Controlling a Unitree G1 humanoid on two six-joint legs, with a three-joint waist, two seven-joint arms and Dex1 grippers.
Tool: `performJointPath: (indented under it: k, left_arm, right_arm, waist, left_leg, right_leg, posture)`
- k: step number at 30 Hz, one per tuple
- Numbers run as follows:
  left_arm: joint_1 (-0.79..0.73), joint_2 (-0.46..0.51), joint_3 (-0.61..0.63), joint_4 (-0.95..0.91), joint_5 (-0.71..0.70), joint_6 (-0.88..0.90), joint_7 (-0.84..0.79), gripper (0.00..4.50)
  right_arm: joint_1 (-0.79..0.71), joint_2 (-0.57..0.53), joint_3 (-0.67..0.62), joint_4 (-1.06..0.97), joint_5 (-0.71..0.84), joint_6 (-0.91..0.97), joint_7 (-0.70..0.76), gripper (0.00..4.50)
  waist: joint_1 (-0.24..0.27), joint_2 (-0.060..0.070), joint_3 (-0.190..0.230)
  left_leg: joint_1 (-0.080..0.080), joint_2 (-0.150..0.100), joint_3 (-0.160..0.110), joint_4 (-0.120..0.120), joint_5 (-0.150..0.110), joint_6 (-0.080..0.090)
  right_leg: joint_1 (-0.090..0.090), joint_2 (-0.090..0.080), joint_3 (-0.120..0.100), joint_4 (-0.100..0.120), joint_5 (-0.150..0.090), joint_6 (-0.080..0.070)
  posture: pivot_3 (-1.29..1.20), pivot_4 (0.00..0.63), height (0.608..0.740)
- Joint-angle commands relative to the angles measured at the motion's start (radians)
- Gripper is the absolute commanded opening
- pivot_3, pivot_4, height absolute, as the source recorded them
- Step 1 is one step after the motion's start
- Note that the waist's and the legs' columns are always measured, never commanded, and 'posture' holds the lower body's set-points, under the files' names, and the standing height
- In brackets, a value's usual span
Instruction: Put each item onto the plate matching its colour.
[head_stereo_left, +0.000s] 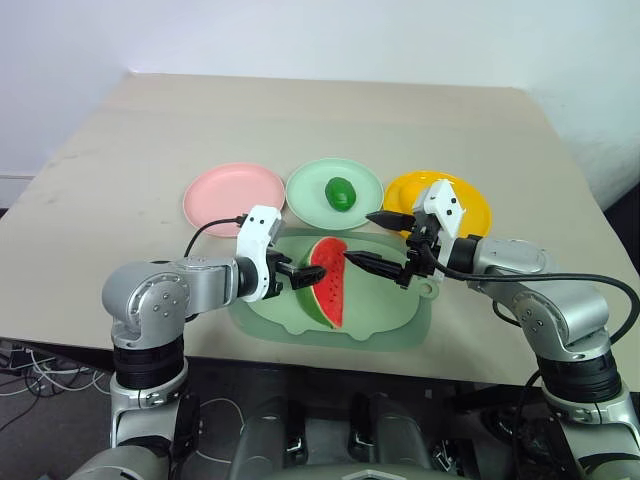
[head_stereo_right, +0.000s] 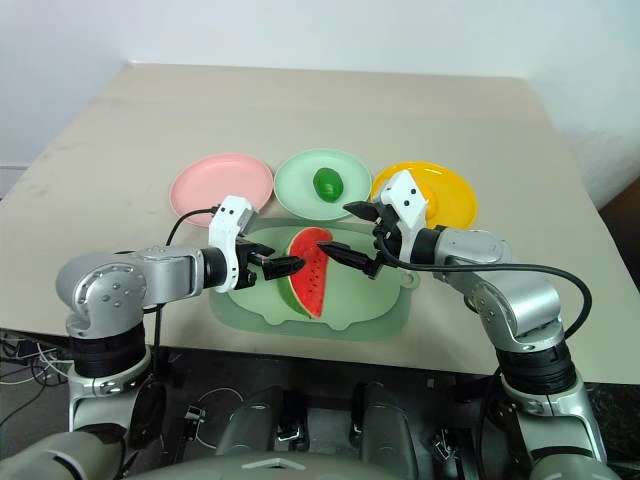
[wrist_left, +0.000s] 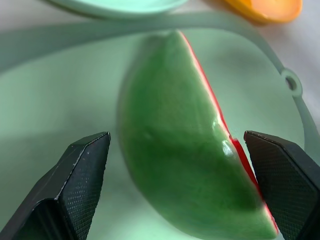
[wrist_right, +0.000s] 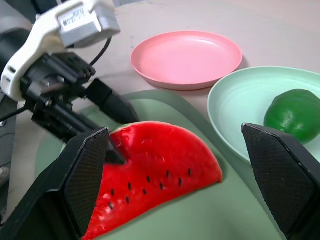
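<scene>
My left gripper's fingers are beside the watermelon wedge's green rind and red side. They would hold the wedge if I closed now, so I should close my left gripper on it.
A red watermelon wedge (head_stereo_left: 326, 282) with a green rind stands on edge on the pale green mat (head_stereo_left: 398, 326). My left gripper (head_stereo_left: 304, 276) is open at the wedge's left side. In the left wrist view its fingers (wrist_left: 82, 170) stand apart on either side of the rind (wrist_left: 180, 165) without touching it. My right gripper (head_stereo_left: 361, 238) hangs open just right of and above the wedge. A small round green fruit (head_stereo_left: 341, 193) lies on the mint green plate (head_stereo_left: 305, 190). The pink plate (head_stereo_left: 233, 193) is bare. My right hand hides part of the yellow plate (head_stereo_left: 474, 207).
The three plates stand in a row behind the mat, pink at the left, green in the middle, yellow at the right. The mat reaches close to the table's front edge (head_stereo_left: 300, 362). The beige tabletop (head_stereo_left: 330, 110) stretches far behind the plates.
</scene>
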Motion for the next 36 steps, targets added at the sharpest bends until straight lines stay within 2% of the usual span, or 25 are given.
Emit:
performJointPath:
  k: [1, 2, 3, 5, 8, 12, 17, 25, 32, 36]
  left_arm:
    - [-0.001, 0.010, -0.041, 0.015, 0.024, 0.009, -0.005, 4.50]
    - [-0.004, 0.006, -0.043, 0.017, 0.034, 0.009, -0.004, 4.50]
    - [-0.007, -0.004, -0.038, 0.022, 0.040, 0.007, -0.002, 4.32]
    - [-0.009, -0.004, -0.041, 0.024, 0.039, 0.008, -0.013, 3.91]
    - [-0.011, -0.008, -0.040, 0.028, 0.047, 0.009, -0.015, 3.03]
    - [-0.013, -0.014, -0.032, 0.030, 0.050, 0.009, -0.019, 2.31]
    - [-0.024, -0.006, -0.019, 0.035, 0.049, 0.009, -0.032, 2.15]
    - [-0.104, 0.037, 0.098, 0.000, -0.019, 0.009, -0.056, 2.06]
    - [-0.167, 0.140, 0.219, 0.003, -0.101, 0.009, -0.034, 2.03]
    - [-0.251, 0.219, 0.281, 0.111, -0.011, -0.019, -0.007, 2.03]
  right_arm:
    - [-0.009, -0.009, -0.020, -0.023, -0.003, -0.015, -0.008, 4.48]
    - [-0.006, -0.010, -0.021, -0.023, -0.005, -0.017, -0.009, 4.48]
    - [-0.004, -0.011, -0.022, -0.023, -0.006, -0.018, -0.010, 4.50]
    - [0.000, -0.010, -0.024, -0.025, -0.006, -0.019, -0.012, 4.50]
    - [0.003, -0.007, -0.031, -0.022, -0.008, -0.020, -0.020, 4.50]
    - [0.006, -0.008, -0.032, -0.019, -0.012, -0.022, -0.029, 4.50]
    - [0.007, -0.011, -0.026, -0.011, -0.024, -0.025, -0.035, 4.50]
    - [0.011, -0.004, -0.020, -0.006, -0.039, -0.032, -0.037, 4.50]
    - [0.016, -0.007, -0.031, -0.012, -0.025, -0.036, -0.021, 4.50]
    - [0.015, -0.008, -0.028, -0.004, -0.028, -0.040, -0.011, 4.50]
  waist:
    - [0.000, 0.000, 0.000]
    - [0.000, 0.000, 0.000]
    - [0.000, 0.000, 0.000]
    - [0.001, 0.000, 0.000]
    - [0.003, 0.000, 0.000]
    - [0.003, 0.000, 0.000]
    - [0.003, 0.000, 0.000]
    - [0.001, 0.000, 0.000]
    - [0.000, 0.000, 0.000]
    - [0.001, 0.000, 0.000]
  left_leg:
    - [0.000, 0.000, 0.000, 0.000, 0.000, 0.000]
    - [0.000, 0.000, 0.000, 0.000, 0.000, 0.000]
    - [0.000, 0.000, 0.000, 0.000, 0.000, 0.000]
    - [0.000, 0.000, 0.000, 0.000, 0.000, 0.000]
    - [0.000, 0.000, -0.002, 0.002, 0.000, 0.000]
    - [0.000, 0.000, -0.003, 0.003, -0.001, 0.001]
    - [0.000, 0.000, -0.003, 0.003, -0.001, 0.001]
    - [-0.003, 0.000, -0.004, 0.003, -0.001, 0.001]
    - [-0.007, 0.000, -0.004, 0.003, -0.001, 0.001]
    - [-0.007, 0.000, -0.004, 0.004, -0.001, 0.001]
  right_leg:
    - [0.000, 0.000, 0.000, 0.000, 0.000, 0.000]
    - [0.000, 0.000, 0.000, 0.000, 0.000, 0.000]
    - [0.000, 0.000, 0.000, 0.000, 0.000, 0.000]
    - [0.000, 0.000, 0.000, 0.000, 0.000, 0.000]
    - [0.001, 0.000, -0.001, 0.000, 0.000, 0.000]
    - [0.003, -0.001, -0.002, -0.001, 0.000, 0.000]
    - [0.003, -0.001, -0.002, -0.001, 0.000, 0.000]
    - [0.000, -0.001, -0.003, -0.001, 0.000, 0.000]
    - [-0.004, 0.000, -0.003, 0.000, 0.000, 0.000]
    - [-0.004, 0.000, -0.004, 0.000, -0.001, 0.001]
  posture:
    - [0.00, 0.150, 0.696]
    - [0.00, 0.150, 0.696]
    - [0.00, 0.150, 0.696]
    - [0.00, 0.150, 0.696]
    - [0.00, 0.150, 0.696]
    - [0.00, 0.150, 0.696]
    - [0.00, 0.150, 0.696]
    - [0.00, 0.150, 0.696]
    - [0.00, 0.150, 0.696]
    - [0.00, 0.150, 0.696]
